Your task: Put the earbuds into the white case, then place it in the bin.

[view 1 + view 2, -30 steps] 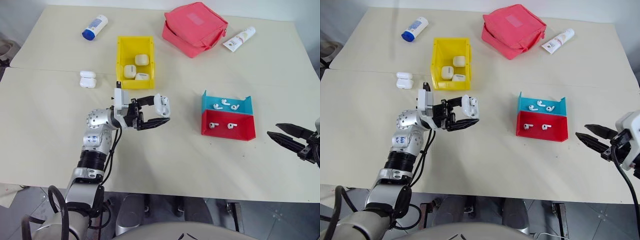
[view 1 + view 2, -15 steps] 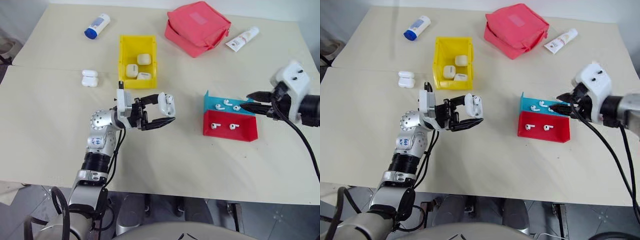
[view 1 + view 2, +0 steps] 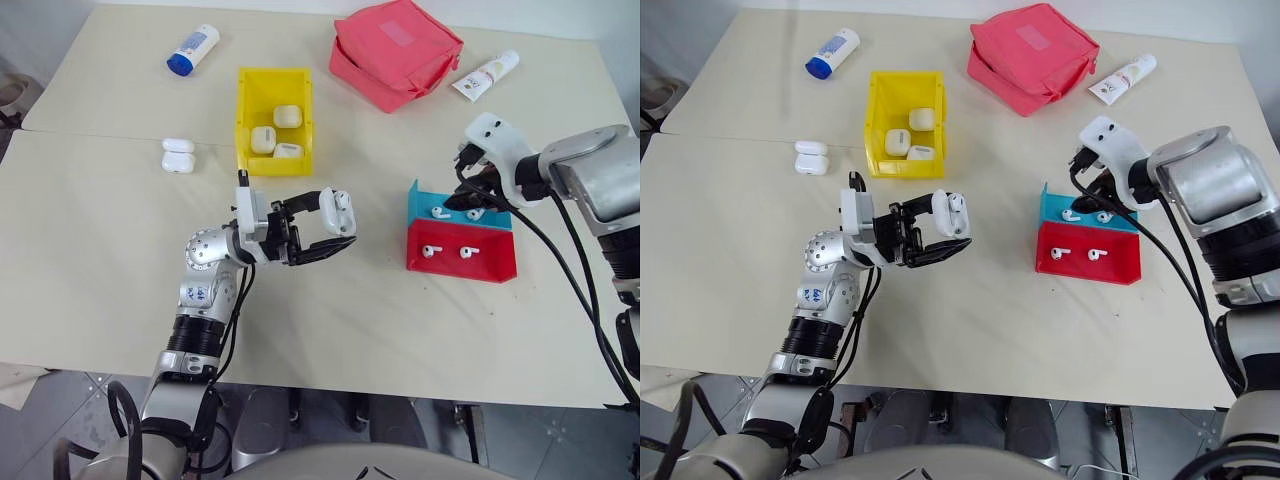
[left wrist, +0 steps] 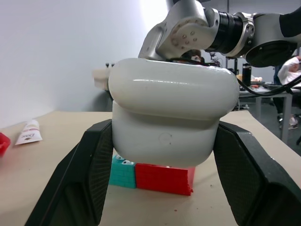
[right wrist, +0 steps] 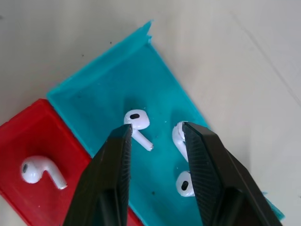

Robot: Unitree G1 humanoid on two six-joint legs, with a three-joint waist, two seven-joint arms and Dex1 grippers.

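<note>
The right gripper grabs the earbud by its rounded head point(image 3: 437, 211) next, which leaves the earbud's stem free to slide into the white case point(image 3: 336, 212).
My left gripper point(image 3: 338, 225) hangs above the table's middle, shut on a white case point(image 3: 335, 208) gripped by its two sides between both black fingers point(image 4: 89, 174). My right gripper point(image 5: 157, 129) hovers open just over the blue tray point(image 3: 420, 203), pointing down. One earbud point(image 5: 136, 123) lies under the gap between its fingers, and two more earbuds point(image 5: 181, 160) lie beside the right finger. The red tray point(image 3: 500, 262) in front holds two earbuds point(image 3: 445, 251). The yellow bin point(image 3: 245, 120) stands farther back on the left with three white cases inside.
One more white case point(image 3: 177, 157) lies left of the bin. A white bottle with a blue cap point(image 3: 191, 52) sits at the far left. A red pouch point(image 3: 395, 55) and a white tube point(image 3: 485, 75) lie at the far right.
My right arm has swung in from the table's right edge to above the blue tray and tipped its gripper downward. The left gripper holds the case in nearly the same spot.
</note>
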